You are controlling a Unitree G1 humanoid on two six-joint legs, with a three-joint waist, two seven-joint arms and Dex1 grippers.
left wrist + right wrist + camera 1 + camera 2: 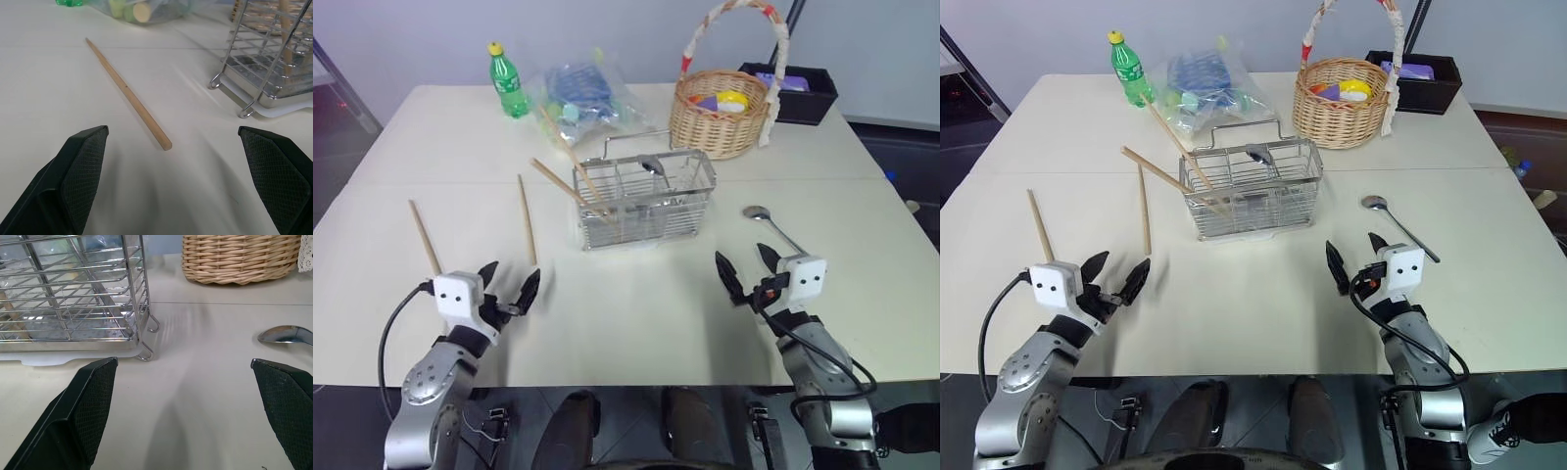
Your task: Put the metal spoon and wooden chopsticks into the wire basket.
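I should next use my right gripper to hold the metal spoon by its slim, straight handle (788,238), since the spoon's bowl (757,212) is wide and rounded.
The wire basket (644,201) stands mid-table with two wooden chopsticks (570,186) leaning out of its left side and a spoon (653,166) inside it. Two more wooden chopsticks lie flat on the table, one (527,217) just ahead of my left gripper (511,281) and one (424,237) further left. My left gripper is open and empty, and the near tip of a chopstick (129,95) lies between its fingers' line. A metal spoon (773,227) lies on the table just beyond my right gripper (742,257), which is open and empty.
A round wicker basket (720,113) with a tall handle stands behind the wire basket, a black box (800,95) beside it. A green bottle (509,81) and a clear bag of items (578,93) sit at the back left. The near table edge runs under my wrists.
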